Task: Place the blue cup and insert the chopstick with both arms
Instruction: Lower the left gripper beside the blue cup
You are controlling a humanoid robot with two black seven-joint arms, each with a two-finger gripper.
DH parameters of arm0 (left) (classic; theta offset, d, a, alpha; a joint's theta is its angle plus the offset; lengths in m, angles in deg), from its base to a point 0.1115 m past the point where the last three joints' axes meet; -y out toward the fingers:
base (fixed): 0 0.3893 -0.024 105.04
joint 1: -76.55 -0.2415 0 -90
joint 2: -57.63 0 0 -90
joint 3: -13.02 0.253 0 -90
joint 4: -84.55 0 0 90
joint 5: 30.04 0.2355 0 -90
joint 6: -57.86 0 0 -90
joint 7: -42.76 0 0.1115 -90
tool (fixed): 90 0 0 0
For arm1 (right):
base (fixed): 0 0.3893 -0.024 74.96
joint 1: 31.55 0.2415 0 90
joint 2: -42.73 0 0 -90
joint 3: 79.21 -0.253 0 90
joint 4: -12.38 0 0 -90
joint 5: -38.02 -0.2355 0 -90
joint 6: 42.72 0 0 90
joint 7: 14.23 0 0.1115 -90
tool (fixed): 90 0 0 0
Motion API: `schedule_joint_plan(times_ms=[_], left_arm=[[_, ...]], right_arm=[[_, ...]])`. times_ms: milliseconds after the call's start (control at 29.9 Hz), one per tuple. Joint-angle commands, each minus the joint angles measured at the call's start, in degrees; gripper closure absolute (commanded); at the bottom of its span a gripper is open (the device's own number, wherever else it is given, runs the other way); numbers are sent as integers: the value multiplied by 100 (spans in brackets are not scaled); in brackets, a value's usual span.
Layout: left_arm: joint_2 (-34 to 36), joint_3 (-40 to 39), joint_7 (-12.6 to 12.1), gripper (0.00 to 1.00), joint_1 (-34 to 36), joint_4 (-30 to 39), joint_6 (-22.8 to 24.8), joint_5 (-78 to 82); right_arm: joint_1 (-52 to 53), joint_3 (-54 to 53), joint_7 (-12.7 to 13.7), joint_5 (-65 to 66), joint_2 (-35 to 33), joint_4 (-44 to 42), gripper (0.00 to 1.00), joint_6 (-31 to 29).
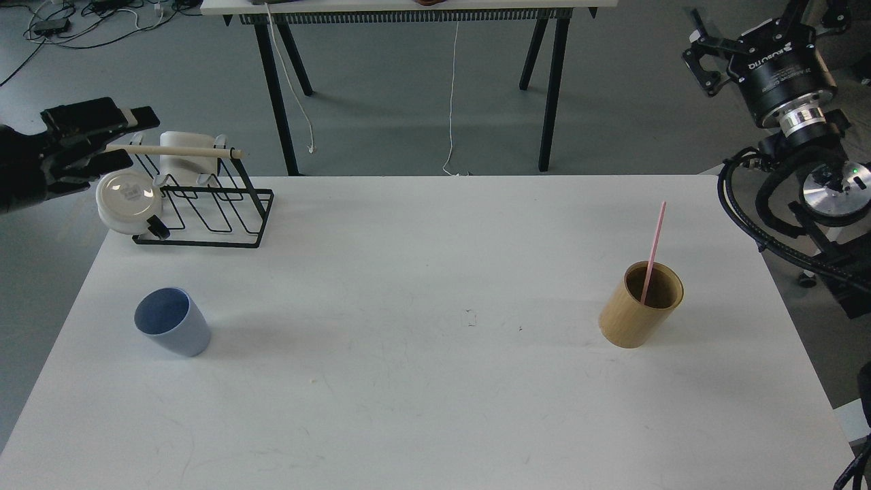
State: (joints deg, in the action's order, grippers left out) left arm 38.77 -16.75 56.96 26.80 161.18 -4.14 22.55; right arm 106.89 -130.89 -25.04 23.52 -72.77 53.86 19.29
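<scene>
My left gripper picks up the cup by its thin open rim (pixel 139 323) next, since the blue cup's round body (pixel 188 333) is wider than my open fingers.
The blue cup (pixel 171 331) stands upright on the white table (pixel 422 381) at the front left, untouched. The pink chopstick (pixel 652 248) leans inside the tan cylindrical holder (pixel 639 306) at the right. My left gripper (pixel 126 138) is open and empty, hovering off the table's left side at the end of the rack's wooden rod, well above and behind the cup. My right gripper (pixel 699 49) is open and empty, high at the far right, behind and above the holder.
A black wire rack (pixel 207 204) with a pale wooden rod (pixel 177 152) and white cups (pixel 128 202) stands at the back left corner. A black-legged table (pixel 408 82) stands behind on the floor. My right arm's cables (pixel 755 218) hang by the right edge.
</scene>
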Motion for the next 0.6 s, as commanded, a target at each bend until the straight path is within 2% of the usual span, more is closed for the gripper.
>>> schedule_joint_plan(times_ms=[0,167,301,434,568], left_arm=[[163,-3,371,1,-526,10,0,567],[199,15,881,5,-921,-25,0,1348],[208,155,1379,6,-1378,-34,-574,2429],[111,550,1379,7,-1467,-279,-1724,3581],[-187,964,1379,10,-1449,-806,-2324,4048]], right_arm=[[8,-8,0,0,-7,0,0,0],[8,-69,-9,0,-7,0,0,0],[8,-70,-9,0,-7,0,0,0],[8,-70,-9,0,-7,9,0,0],[8,-70,-9,0,1,9,0,0]])
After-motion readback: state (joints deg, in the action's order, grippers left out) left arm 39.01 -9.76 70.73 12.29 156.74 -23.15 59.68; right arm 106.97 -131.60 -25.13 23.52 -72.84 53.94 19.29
